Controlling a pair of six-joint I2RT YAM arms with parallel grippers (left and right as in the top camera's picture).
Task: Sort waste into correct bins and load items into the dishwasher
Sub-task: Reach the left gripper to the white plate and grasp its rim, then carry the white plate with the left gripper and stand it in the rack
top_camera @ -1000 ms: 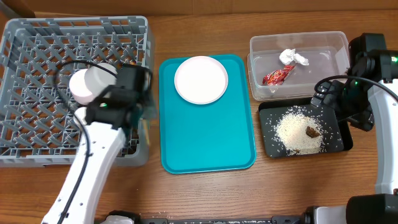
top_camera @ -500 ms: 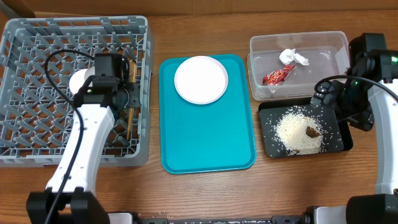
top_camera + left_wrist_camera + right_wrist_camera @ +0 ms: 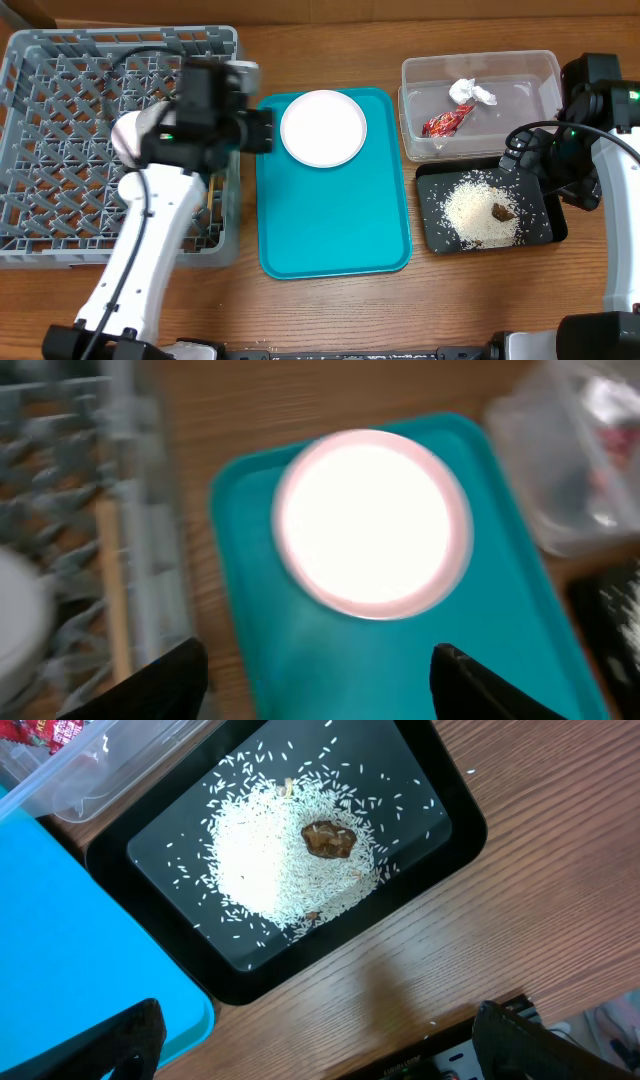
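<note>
I need to grab the white plate next with my left gripper by the plate's rim, on the side facing the clear tub. Then I can load the plate edge-first into the rack.
The round white plate lies at the far end of the teal tray. My left gripper hangs open and empty over the tray's left edge, just short of the plate. Wooden chopsticks rest inside the grey dish rack along its right wall. The clear bin holds a white tissue and a red wrapper. Rice and a brown lump lie in the black tray. My right gripper is open over that tray's far right corner.
A white round dish sits in the rack, partly hidden by my left arm. The rack's lattice wall stands right next to the teal tray. The right arm rises at the table's right edge, to the right of the clear bin and the black tray.
My left gripper has opened, left the chopsticks in the rack and swung right to the teal tray's edge near the plate. The right arm has not moved.
</note>
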